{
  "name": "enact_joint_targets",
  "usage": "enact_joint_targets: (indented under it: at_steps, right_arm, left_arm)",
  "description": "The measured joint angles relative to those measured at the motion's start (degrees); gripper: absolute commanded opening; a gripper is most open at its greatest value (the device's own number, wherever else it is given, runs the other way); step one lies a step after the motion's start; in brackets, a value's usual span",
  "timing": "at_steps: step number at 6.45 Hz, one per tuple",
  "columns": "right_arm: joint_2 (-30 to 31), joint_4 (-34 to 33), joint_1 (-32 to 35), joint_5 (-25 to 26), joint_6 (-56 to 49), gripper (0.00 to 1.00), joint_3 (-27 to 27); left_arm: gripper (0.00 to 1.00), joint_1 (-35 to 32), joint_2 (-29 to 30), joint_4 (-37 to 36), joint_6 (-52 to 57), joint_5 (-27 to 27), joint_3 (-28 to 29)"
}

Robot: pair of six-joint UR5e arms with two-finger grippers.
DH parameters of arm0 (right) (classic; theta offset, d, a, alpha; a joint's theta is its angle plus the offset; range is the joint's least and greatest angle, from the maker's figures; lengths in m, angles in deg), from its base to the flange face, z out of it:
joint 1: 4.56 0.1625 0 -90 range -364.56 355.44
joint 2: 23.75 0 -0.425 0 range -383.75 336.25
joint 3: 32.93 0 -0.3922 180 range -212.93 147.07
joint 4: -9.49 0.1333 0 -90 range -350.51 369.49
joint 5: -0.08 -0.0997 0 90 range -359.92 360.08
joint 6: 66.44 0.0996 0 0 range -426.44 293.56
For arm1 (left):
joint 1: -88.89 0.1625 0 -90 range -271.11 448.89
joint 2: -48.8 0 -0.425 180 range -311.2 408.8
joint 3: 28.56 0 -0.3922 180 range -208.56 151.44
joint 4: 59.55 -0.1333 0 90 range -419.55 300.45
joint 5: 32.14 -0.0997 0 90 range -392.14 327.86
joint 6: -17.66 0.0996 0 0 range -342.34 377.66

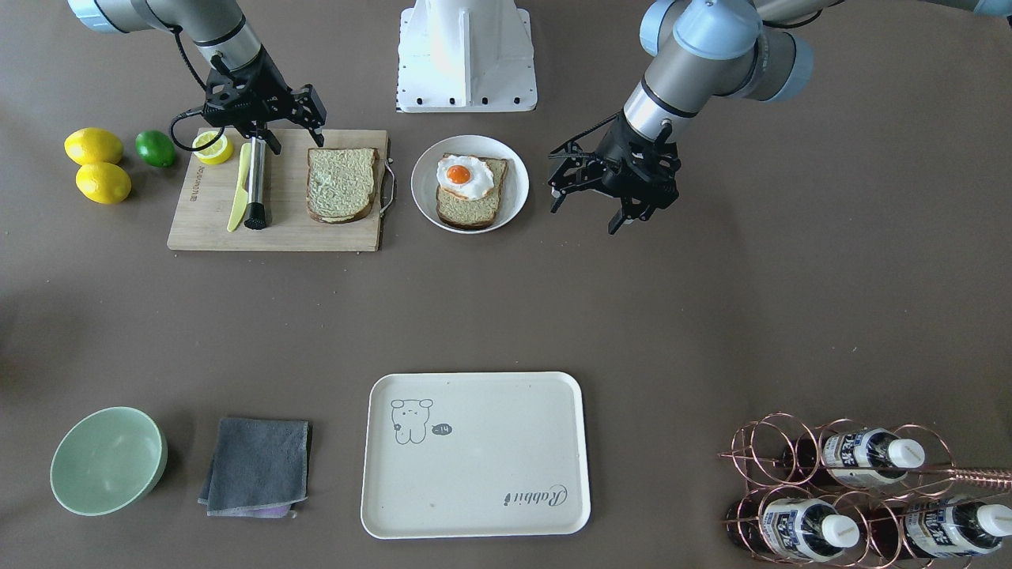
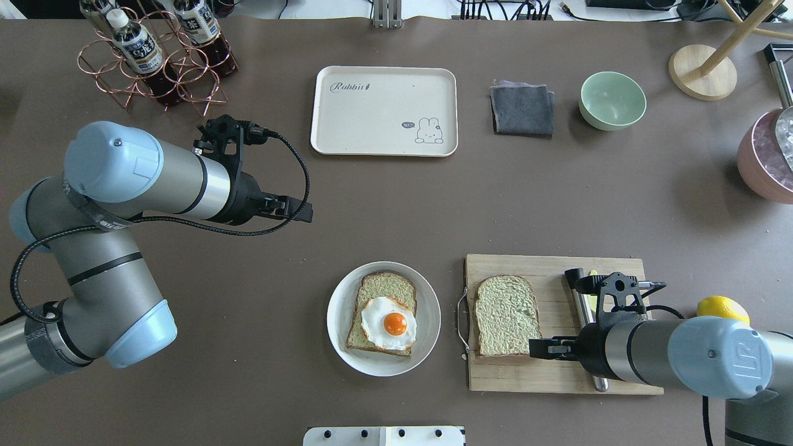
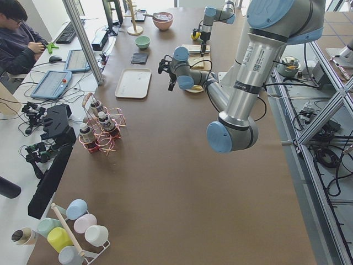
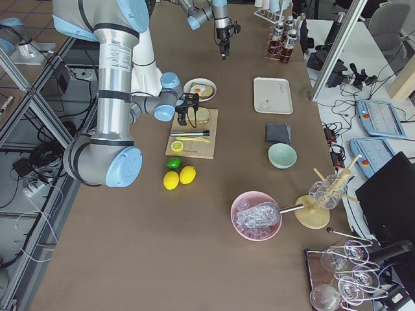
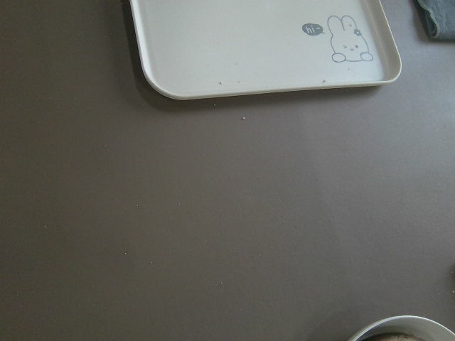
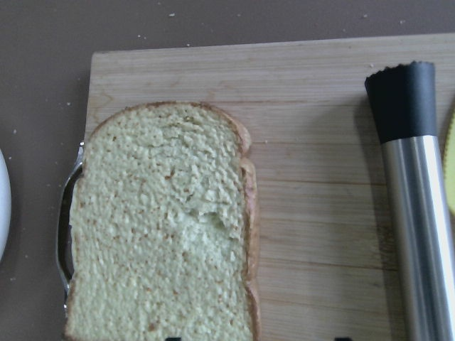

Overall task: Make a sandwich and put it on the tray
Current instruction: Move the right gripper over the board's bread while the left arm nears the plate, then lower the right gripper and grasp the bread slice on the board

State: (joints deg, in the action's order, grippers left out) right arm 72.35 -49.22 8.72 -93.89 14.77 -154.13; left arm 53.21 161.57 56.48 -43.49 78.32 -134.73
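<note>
The right gripper grabs the bread slice by its crust edge [image 1: 311,169] beside the steel cylinder next, to top the fried egg [image 1: 465,175].
One bread slice [image 1: 341,183] lies flat on the wooden cutting board [image 1: 205,225]; it also takes up the left half of the right wrist view [image 6: 160,227]. The other slice [image 1: 482,207] lies on a round white plate [image 1: 425,170] with the fried egg [image 1: 465,175] on top of it. The cream tray [image 1: 474,474] with a grey animal drawing and "Rabbit" script is bare; its near edge shows in the left wrist view [image 5: 249,42]. My right gripper [image 1: 296,136] is open and empty above the board, beside the slice. My left gripper [image 1: 585,217] is open and empty over the table, beside the plate.
On the board lie a steel cylinder with a black end [image 1: 255,186], a yellow knife [image 1: 239,190] and a lemon half [image 1: 212,147]. Two lemons [image 1: 95,146] and a lime [image 1: 156,148] sit beside it. A green bowl [image 1: 107,458], grey cloth [image 1: 257,466] and bottle rack [image 1: 854,498] flank the tray.
</note>
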Motion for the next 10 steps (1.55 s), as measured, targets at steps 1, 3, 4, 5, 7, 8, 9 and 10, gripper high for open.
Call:
enact_joint_targets:
  at_steps: [1, 3, 4, 5, 7, 8, 9, 10]
  right_arm:
    - [-0.6, -0.1, -1.0, 0.4, 0.0, 0.69, 0.6]
    - [-2.6, -0.2, 0.3, 0.4, 0.0, 0.71, 2.1]
    - [-3.0, -0.3, 1.9, 0.1, 0.0, 0.72, 2.7]
    - [-3.3, -0.3, 2.9, -0.2, 0.1, 0.72, 3.4]
    - [-4.6, -0.3, 3.5, 0.0, 0.6, 0.71, 5.0]
    - [-5.0, -0.3, 3.5, 0.1, 1.2, 0.71, 5.3]
    - [-5.2, -0.3, 3.5, 0.1, 1.9, 0.71, 5.3]
    - [-5.4, -0.3, 3.5, 0.0, 2.2, 0.71, 5.2]
  left_arm:
    - [0.99, 0.0, 0.0, 0.0, 0.0, 0.0, 0.0]
    - [0.99, 0.0, 0.0, 0.1, 0.1, 0.0, -0.1]
    - [0.99, 0.1, 0.0, 0.1, 0.1, 0.0, -0.1]
    - [0.99, 0.2, 0.0, 0.1, 0.1, 0.0, -0.1]
    - [0.99, 0.3, 0.1, 0.1, 0.1, 0.0, 0.0]
    - [0.99, 0.4, 0.1, 0.1, 0.1, 0.0, 0.0]
    - [0.99, 0.4, 0.2, 0.1, 0.1, 0.0, 0.0]
    - [0.99, 0.4, 0.2, 0.1, 0.2, 0.0, 0.0]
